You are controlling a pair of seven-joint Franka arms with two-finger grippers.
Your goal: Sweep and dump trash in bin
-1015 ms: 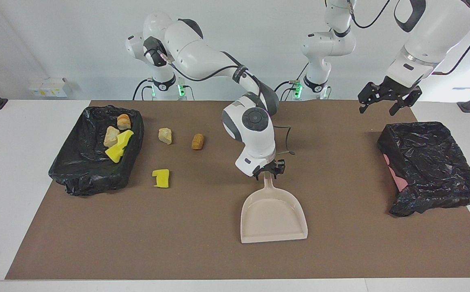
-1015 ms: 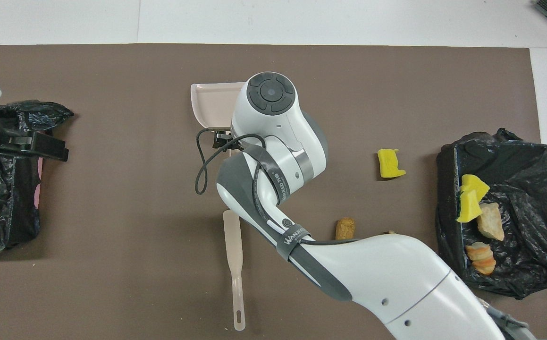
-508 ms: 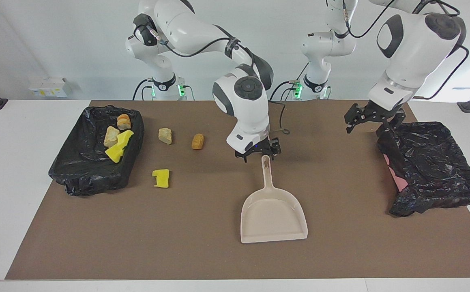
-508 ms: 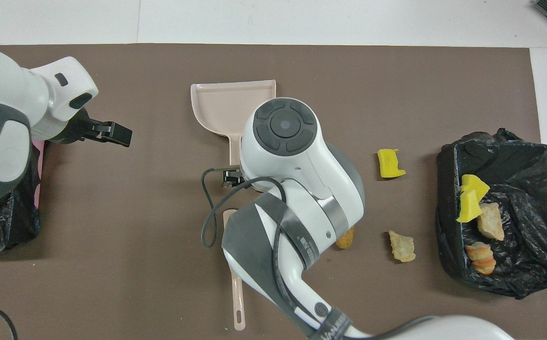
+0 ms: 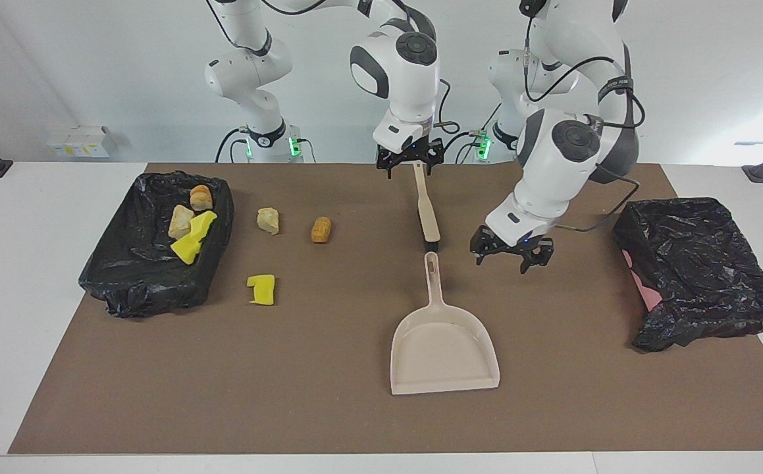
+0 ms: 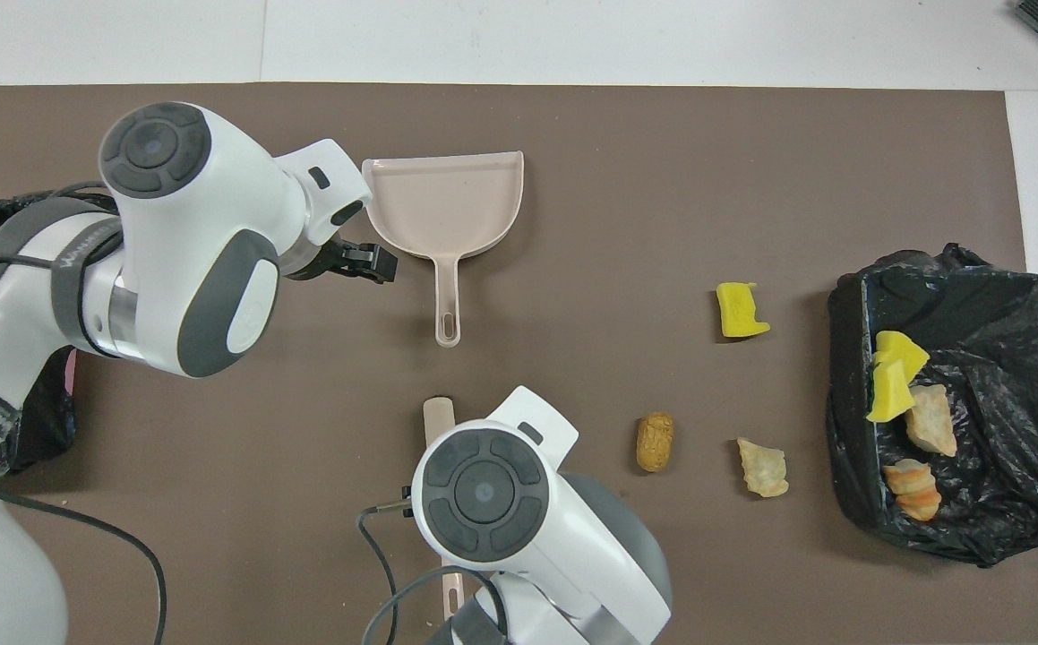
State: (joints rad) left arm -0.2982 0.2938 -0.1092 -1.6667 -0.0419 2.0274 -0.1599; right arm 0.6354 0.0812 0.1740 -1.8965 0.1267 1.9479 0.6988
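Note:
My left gripper grabs the dustpan by its narrow handle [image 6: 447,303] next, since the dustpan's flat tray spreads far too wide for the fingers.
The beige dustpan [image 5: 444,352] [image 6: 443,199] lies flat mid-table, its handle pointing toward the robots. My left gripper [image 5: 512,254] [image 6: 373,262] hangs open and empty well above the mat, beside that handle toward the left arm's end. My right gripper [image 5: 410,158] is open and empty over the robot-side end of a beige sweeping stick [image 5: 425,207] [image 6: 438,414]. Loose trash lies toward the right arm's end: a yellow sponge chunk [image 5: 262,289] [image 6: 741,310], an orange-brown lump [image 5: 320,230] [image 6: 655,442] and a tan lump [image 5: 268,220] [image 6: 763,467]. The black-lined bin [image 5: 131,276] [image 6: 993,322] beside them holds several scraps.
A second black-bagged bin [image 5: 697,263] [image 6: 30,430] sits at the left arm's end of the brown mat [image 5: 289,395]. In the overhead view the right arm's wrist hides the middle of the stick.
My right gripper has left the dustpan handle, rising and drawing back to over the stick. My left gripper has swung in from the bin at its end and come down toward the handle.

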